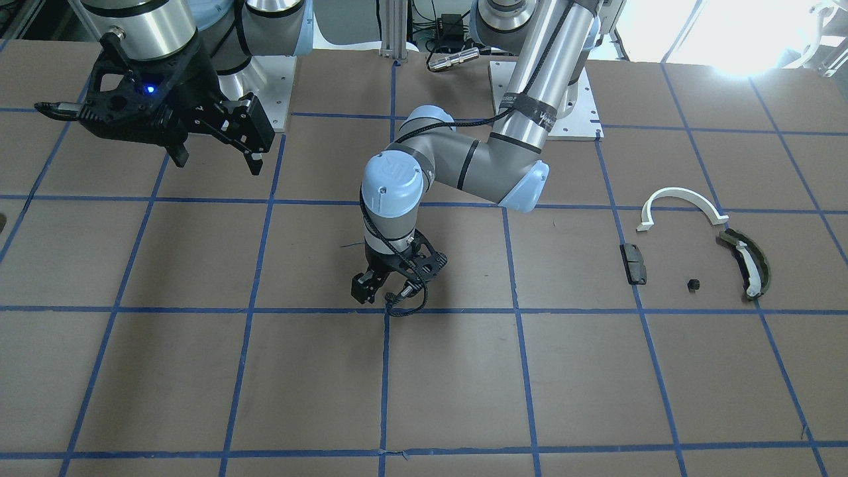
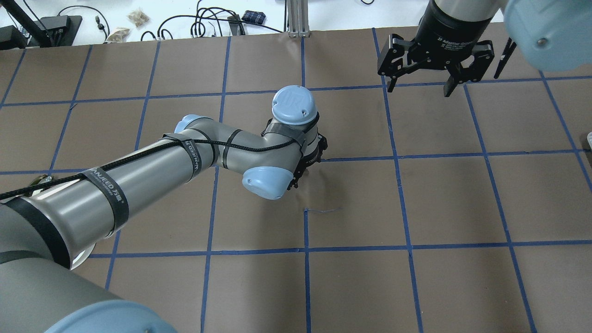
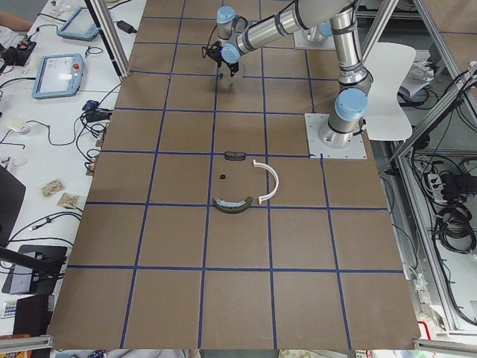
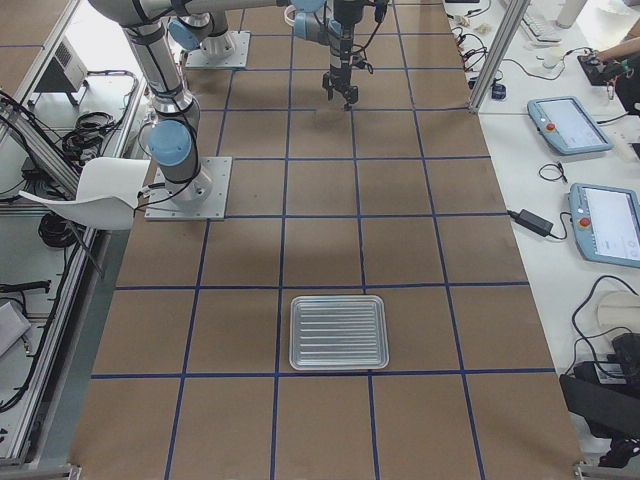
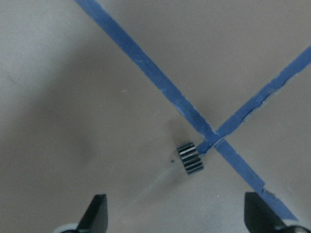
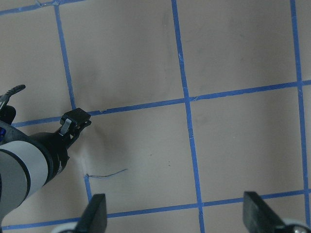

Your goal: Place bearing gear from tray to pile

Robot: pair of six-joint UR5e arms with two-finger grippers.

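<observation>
My left gripper grabs the small black gear's (image 5: 190, 158) two flat sides next, to bring the gear to the pile.
A small black bearing gear (image 5: 190, 158) lies on the brown table right beside a crossing of blue tape lines, seen in the left wrist view. My left gripper (image 5: 176, 216) is open and empty, hanging low over the gear near the table's middle (image 1: 384, 291). The pile lies apart from it: a thin white half-ring (image 1: 682, 202), an olive-green curved piece with a white insert (image 1: 748, 265), a small dark block (image 1: 633, 263) and a tiny black part (image 1: 693, 285). My right gripper (image 1: 215, 159) is open and empty, held high. The metal tray (image 4: 338, 331) looks empty.
The table is brown with a grid of blue tape (image 2: 393, 157). The left arm's elbow and forearm (image 2: 203, 152) stretch across the table's middle. Arm base plates (image 1: 570, 99) stand at the robot's edge. Cables and pendants lie beyond the far edge (image 2: 203, 23).
</observation>
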